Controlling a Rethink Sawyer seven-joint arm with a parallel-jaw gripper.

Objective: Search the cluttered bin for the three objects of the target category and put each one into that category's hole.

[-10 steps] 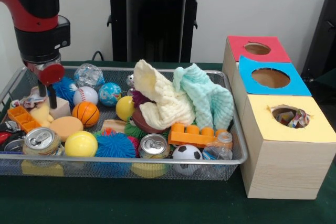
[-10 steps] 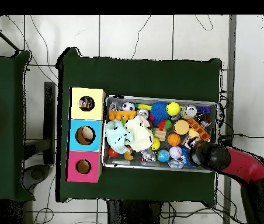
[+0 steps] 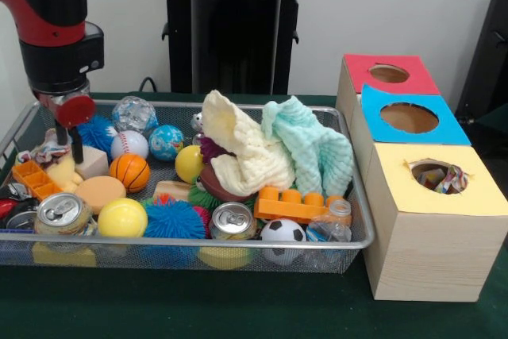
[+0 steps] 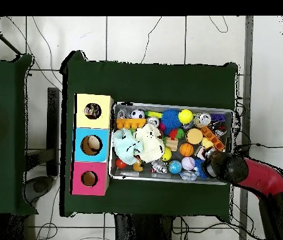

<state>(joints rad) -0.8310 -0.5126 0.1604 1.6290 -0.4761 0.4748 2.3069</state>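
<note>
My gripper pinches the crumpled wrapper by its bunched top (image 3: 54, 144) next, since the orange brick and the pale block crowd it low down.
The wire mesh bin (image 3: 238, 244) is full of toys; it also shows in the overhead view (image 4: 169, 105). My gripper (image 3: 68, 144) hangs over the bin's left end with its two black fingers slightly apart and nothing between them. A crumpled printed wrapper (image 3: 44, 152) lies just below and left of the fingers, beside a pale block. The yellow-topped box (image 3: 444, 196) stands at the right; a printed wrapper (image 3: 451, 180) shows inside its ragged hole (image 3: 432, 174). In the overhead view the arm (image 4: 225, 166) covers the gripper, and the yellow box (image 4: 94, 100) is at the left.
Cream cloth (image 3: 238, 148) and mint cloth (image 3: 313, 144) are heaped mid-bin. Balls, two cans (image 3: 232, 220), an orange brick (image 3: 290, 206) and a small bottle fill the rest. The blue-topped box (image 3: 409, 121) and red-topped box (image 3: 389, 73) stand behind the yellow one.
The arm has hardly shifted in the front view, and both fingers still show. Nothing in the bin has moved.
</note>
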